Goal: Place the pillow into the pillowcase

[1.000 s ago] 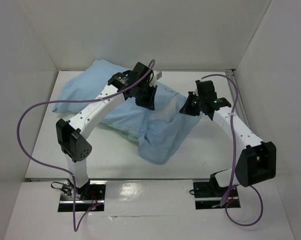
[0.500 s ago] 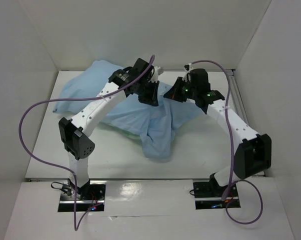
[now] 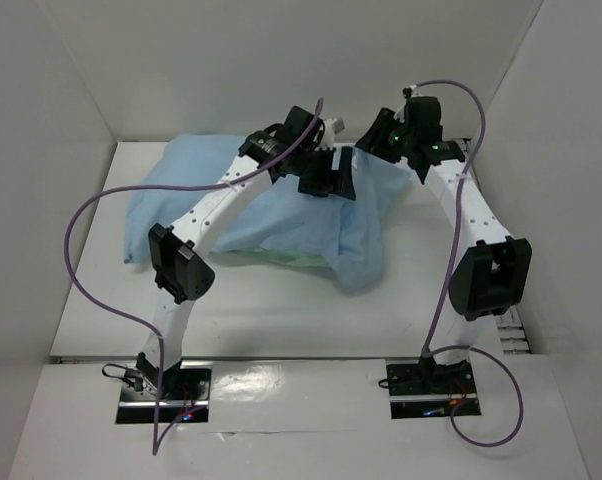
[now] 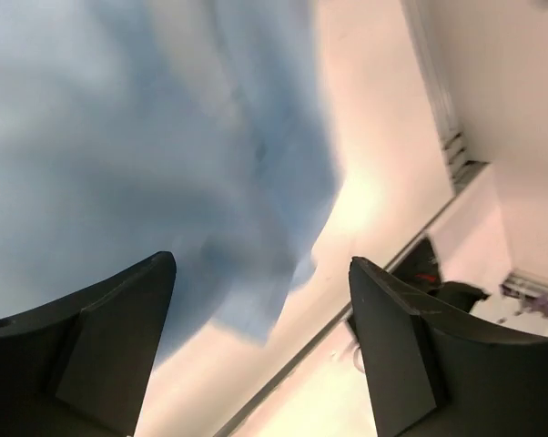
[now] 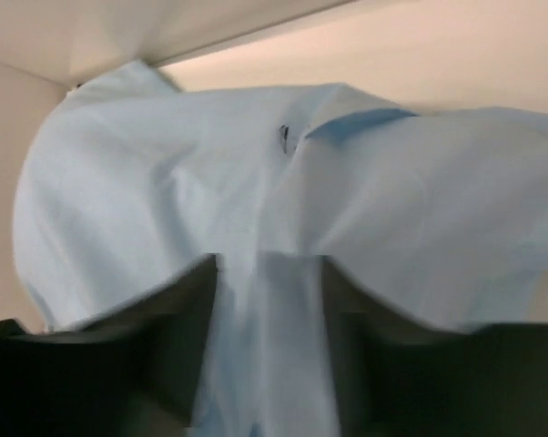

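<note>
My left gripper grabs the pillowcase by the corner of its plump end [image 3: 136, 251] next, and my right gripper will then grab its loose end so that both can lift it.
The light blue pillowcase [image 3: 271, 220] lies spread over the far half of the table, plump at its left end. One loose corner [image 3: 361, 268] droops toward the front, and a strip of sea-green [image 3: 281, 258] shows under its near edge. No white of the pillow shows in any view. My left gripper [image 3: 331, 180] hovers over the pillowcase's right part. Its jaws [image 4: 262, 264] stand wide apart with nothing between them, and blurred blue cloth [image 4: 119, 137] lies beyond. My right gripper [image 3: 373, 140] is at the far right end of the pillowcase. Its jaws [image 5: 268, 264] are parted, with a fold of blue cloth [image 5: 165, 182] lying in the gap.
White walls [image 3: 71, 100] close in the table on the left, back and right. The back wall is right behind both grippers. A metal rail [image 3: 511, 335] runs along the table's right edge. The left arm's purple cable [image 3: 81, 260] loops over the left side.
Both grippers, shut before, have opened. Both arms moved toward the back right. The pillowcase shifted right and now lies flatter, with its loose corner drawn back.
</note>
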